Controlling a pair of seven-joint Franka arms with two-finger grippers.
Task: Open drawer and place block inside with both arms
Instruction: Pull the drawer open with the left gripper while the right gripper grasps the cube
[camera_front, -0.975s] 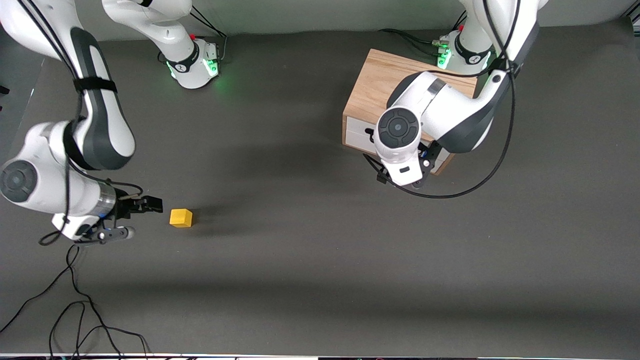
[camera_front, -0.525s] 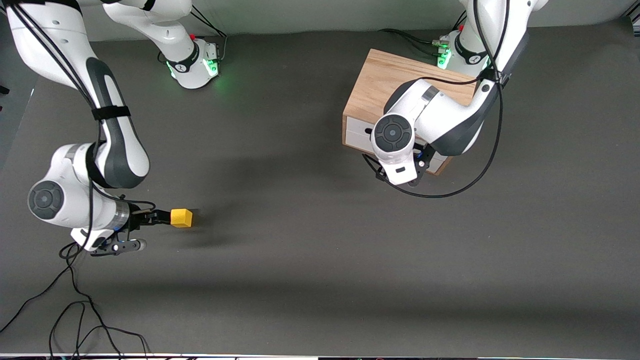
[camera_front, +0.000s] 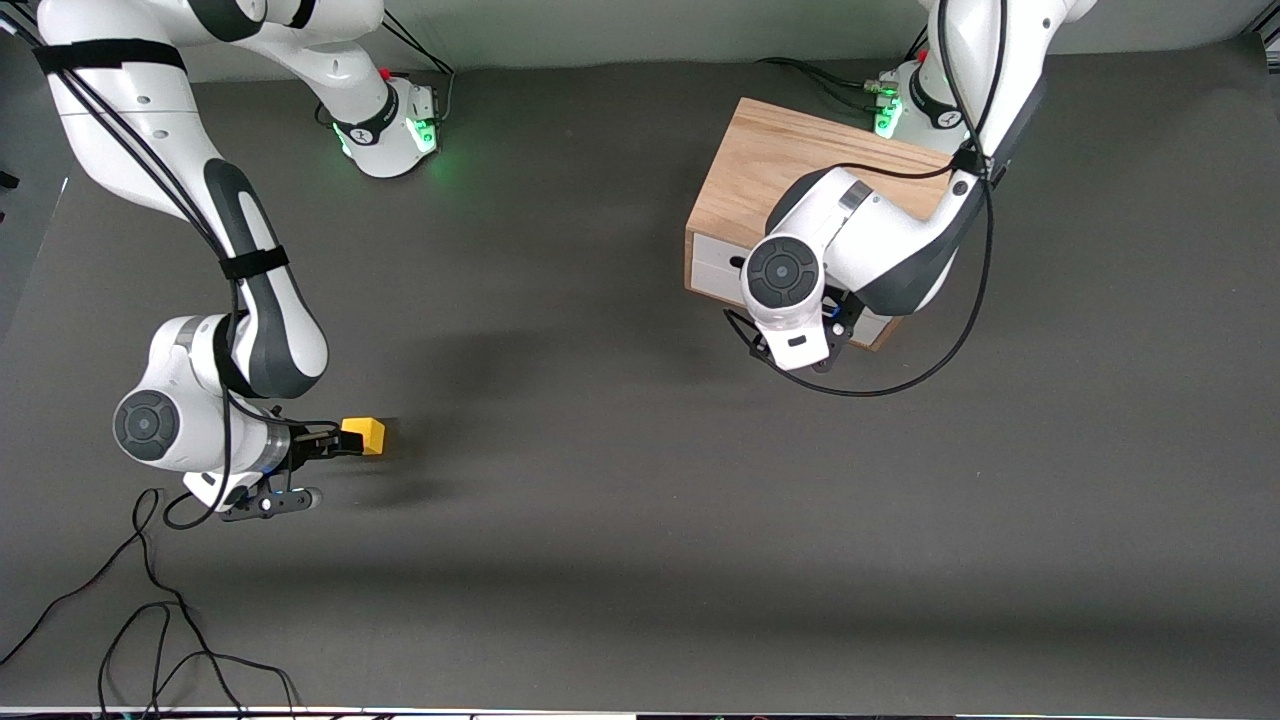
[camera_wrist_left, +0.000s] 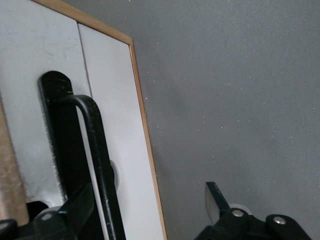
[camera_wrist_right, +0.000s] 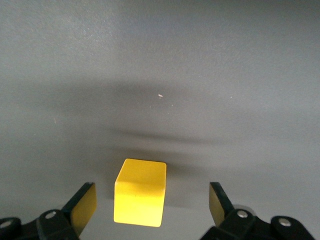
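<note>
The yellow block (camera_front: 366, 435) should go inside the drawer, so I should next grab it by two opposite sides with my right gripper.
The yellow block (camera_front: 366, 435) lies on the dark table at the right arm's end. My right gripper (camera_front: 338, 441) is low at the block, open. In the right wrist view the block (camera_wrist_right: 140, 192) sits between the two fingers (camera_wrist_right: 84, 204), with a gap on each side. The drawer (camera_front: 712, 264) is shut, its white front flush in the oak box (camera_front: 770, 165). My left gripper (camera_wrist_left: 147, 202) is open right at the drawer front. The black bar handle (camera_wrist_left: 97, 165) stands between its fingers, close to one finger (camera_wrist_left: 77, 206). In the front view the left wrist hides this gripper.
Loose black cables (camera_front: 150, 620) lie on the table near the front edge at the right arm's end. The left arm's cable (camera_front: 900, 380) loops over the table beside the box. The green-lit bases (camera_front: 395, 125) stand along the table's edge farthest from the front camera.
My right gripper has moved toward the block and now straddles it. My left wrist has shifted slightly closer to the drawer front. The block and drawer have not moved.
</note>
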